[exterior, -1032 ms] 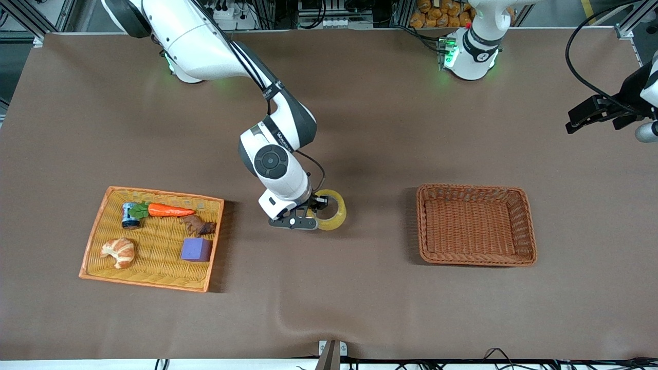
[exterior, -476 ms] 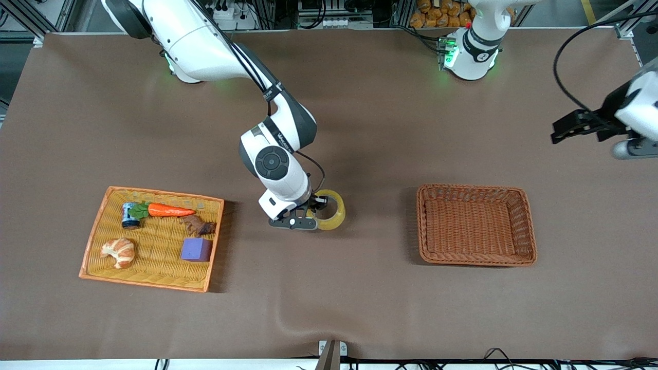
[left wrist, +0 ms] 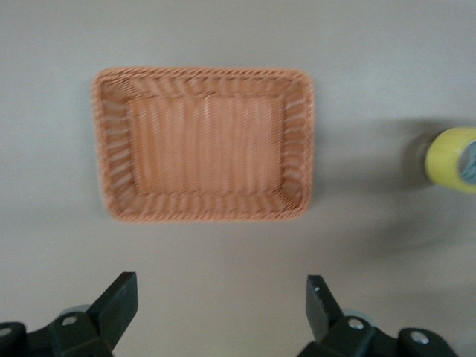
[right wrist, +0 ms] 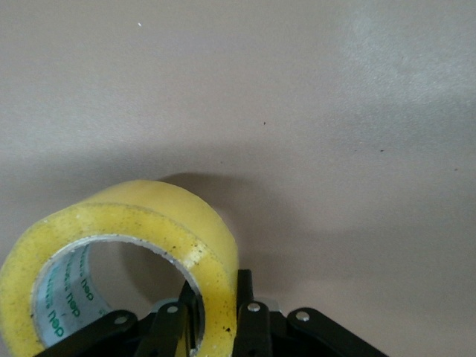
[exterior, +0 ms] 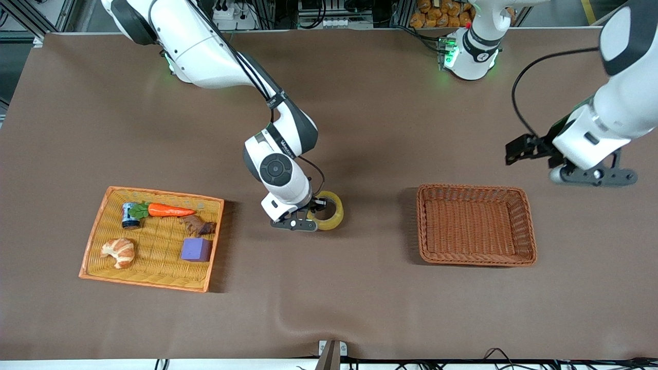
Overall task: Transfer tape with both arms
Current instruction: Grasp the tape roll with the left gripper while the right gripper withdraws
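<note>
The yellow tape's lower edge (exterior: 327,227) sits low on the tabletop in the front view and the tape would lie there, so it is time for my right gripper to release the tape.
The tape (exterior: 331,211), a yellowish roll with a grey-white core, is at the middle of the table. My right gripper (exterior: 311,217) is shut on its wall, one finger inside the ring and one outside. The right wrist view shows the tape (right wrist: 134,223) tilted, low over the brown cloth, with my right gripper (right wrist: 217,301) clamped on it. My left gripper (exterior: 596,177) is open and empty, up in the air over the table just outside the brown basket's corner at the left arm's end. In the left wrist view my left gripper (left wrist: 220,297) has its jaws wide apart, and the tape (left wrist: 451,159) shows at the edge.
An empty brown wicker basket (exterior: 426,226) stands toward the left arm's end; it also shows in the left wrist view (left wrist: 111,149). An orange tray (exterior: 97,257) toward the right arm's end holds a carrot (exterior: 167,210), a croissant (exterior: 119,251), a purple block (exterior: 196,249) and a small can (exterior: 130,216).
My left arm has swung in from the table's end and down toward the brown basket. My right gripper, still holding the tape, has barely shifted.
</note>
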You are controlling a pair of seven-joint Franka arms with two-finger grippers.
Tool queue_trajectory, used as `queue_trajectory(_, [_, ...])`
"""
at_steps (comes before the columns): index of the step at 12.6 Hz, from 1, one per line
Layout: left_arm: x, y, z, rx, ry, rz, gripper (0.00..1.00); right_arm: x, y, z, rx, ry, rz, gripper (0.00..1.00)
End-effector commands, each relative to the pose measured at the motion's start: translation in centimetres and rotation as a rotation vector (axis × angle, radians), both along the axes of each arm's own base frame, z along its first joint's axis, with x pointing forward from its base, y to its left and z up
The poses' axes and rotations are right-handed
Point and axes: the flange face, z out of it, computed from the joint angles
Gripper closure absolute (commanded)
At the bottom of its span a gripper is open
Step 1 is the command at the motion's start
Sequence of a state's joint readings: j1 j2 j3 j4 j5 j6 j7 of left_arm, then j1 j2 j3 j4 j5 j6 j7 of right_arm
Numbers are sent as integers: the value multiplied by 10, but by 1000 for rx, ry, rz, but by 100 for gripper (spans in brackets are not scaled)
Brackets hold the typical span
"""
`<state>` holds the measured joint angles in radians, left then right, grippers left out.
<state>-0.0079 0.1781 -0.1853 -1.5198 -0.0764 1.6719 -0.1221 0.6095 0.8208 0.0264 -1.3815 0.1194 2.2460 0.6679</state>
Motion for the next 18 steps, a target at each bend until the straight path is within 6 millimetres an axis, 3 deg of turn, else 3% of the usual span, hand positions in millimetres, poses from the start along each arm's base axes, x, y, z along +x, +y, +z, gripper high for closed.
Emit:
queue_trajectory(1, [19,-33,-31,-80,10,-5,0,3,3,3,0,-18,-16,39])
queue_trajectory(2, [20,-58,-44,-83,17,8,0,5,2,9,5,-22,-22,0])
queue_trajectory(4, [23,-97,-65,-81,10,71,0,14,-4,36,19,-49,-30,0])
queue_trajectory(5, [28,-108,-79,-88,2,78,0,26,-21,61,23,-68,-53,0])
queue_trajectory(7, [33,-146,-115,-105,-9,110,0,49,-80,110,4,-31,-99,0])
queue_trajectory(10, [23,-227,-180,-104,-34,161,0,59,-172,178,-45,5,28,0])
queue_trajectory(14, [-5,-330,-252,-40,-65,210,0,44,-298,243,-54,41,114,0])
queue_trajectory(16, [-11,-354,-284,-55,-113,217,6,28,-359,278,-36,37,125,0])
queue_trajectory(17, [-14,-359,-297,-53,-120,210,15,19,-382,298,-39,23,129,0])
queue_trajectory(18, [-15,-360,-309,-49,-119,205,19,10,-394,315,-56,21,148,0])
